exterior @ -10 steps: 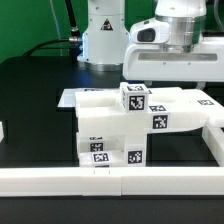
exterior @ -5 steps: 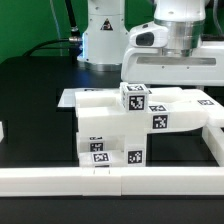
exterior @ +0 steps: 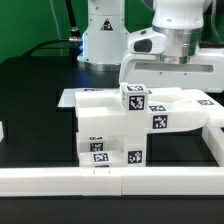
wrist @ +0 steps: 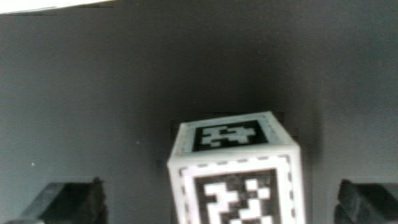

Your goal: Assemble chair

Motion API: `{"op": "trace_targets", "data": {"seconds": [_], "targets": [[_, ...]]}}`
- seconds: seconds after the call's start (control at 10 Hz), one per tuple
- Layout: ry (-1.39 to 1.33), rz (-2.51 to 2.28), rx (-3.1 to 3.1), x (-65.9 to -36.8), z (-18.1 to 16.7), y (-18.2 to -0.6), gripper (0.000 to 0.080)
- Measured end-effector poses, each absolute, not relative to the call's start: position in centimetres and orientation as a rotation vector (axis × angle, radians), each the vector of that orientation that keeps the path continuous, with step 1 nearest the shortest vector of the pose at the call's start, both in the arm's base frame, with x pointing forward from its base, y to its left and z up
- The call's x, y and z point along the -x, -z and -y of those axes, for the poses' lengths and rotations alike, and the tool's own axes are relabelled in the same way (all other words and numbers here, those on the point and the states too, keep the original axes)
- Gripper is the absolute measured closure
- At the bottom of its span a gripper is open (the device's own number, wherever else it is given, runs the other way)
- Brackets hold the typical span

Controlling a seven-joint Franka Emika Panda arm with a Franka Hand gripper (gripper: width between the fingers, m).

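Note:
My gripper is ready to close on the white tagged block, since my fingers are beside both sides of the block in the wrist view.
The chair parts (exterior: 120, 125) stand stacked mid-table as matte white blocks with black-and-white tags on their front faces. A small tagged block (exterior: 134, 98) tops the stack. My arm's white hand (exterior: 170, 62) hangs behind and above the stack, toward the exterior view's right. In the wrist view a white tagged block (wrist: 235, 165) stands between my two dark fingers (wrist: 64, 200), with a gap on each side. The gripper (wrist: 214, 205) is open and holds nothing.
A long white border rail (exterior: 100, 181) runs along the front and another (exterior: 214, 140) along the exterior view's right. The marker board (exterior: 70, 98) lies flat behind the stack at the left. A white robot base (exterior: 100, 35) stands at the back.
The arm's hand has shifted slightly toward the exterior view's left. The chair parts have not moved and the gripper stays open.

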State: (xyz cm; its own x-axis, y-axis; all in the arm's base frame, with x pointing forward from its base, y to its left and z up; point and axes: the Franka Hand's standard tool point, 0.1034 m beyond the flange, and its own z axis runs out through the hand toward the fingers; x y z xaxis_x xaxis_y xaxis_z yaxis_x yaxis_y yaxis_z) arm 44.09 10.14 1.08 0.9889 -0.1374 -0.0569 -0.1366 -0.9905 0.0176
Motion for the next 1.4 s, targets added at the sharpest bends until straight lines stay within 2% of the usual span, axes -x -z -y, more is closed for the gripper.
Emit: {"op": "trace_targets", "data": {"seconds": [0.3, 0.6, 1.1, 1.3, 1.4], "targets": [[0.097, 0.214, -3.116, -44.0, -10.1, -0.8, 0.0151], [0.097, 0.214, -3.116, -44.0, -10.1, -0.8, 0.0514], [0.098, 0.218, -3.116, -44.0, -10.0, -0.9, 0.0514], [0.095, 0.212, -3.124, -44.4, -9.9, -1.8, 0.0514], [0.103, 0.204, -3.132, -44.6, -9.9, -2.8, 0.0514]]}}
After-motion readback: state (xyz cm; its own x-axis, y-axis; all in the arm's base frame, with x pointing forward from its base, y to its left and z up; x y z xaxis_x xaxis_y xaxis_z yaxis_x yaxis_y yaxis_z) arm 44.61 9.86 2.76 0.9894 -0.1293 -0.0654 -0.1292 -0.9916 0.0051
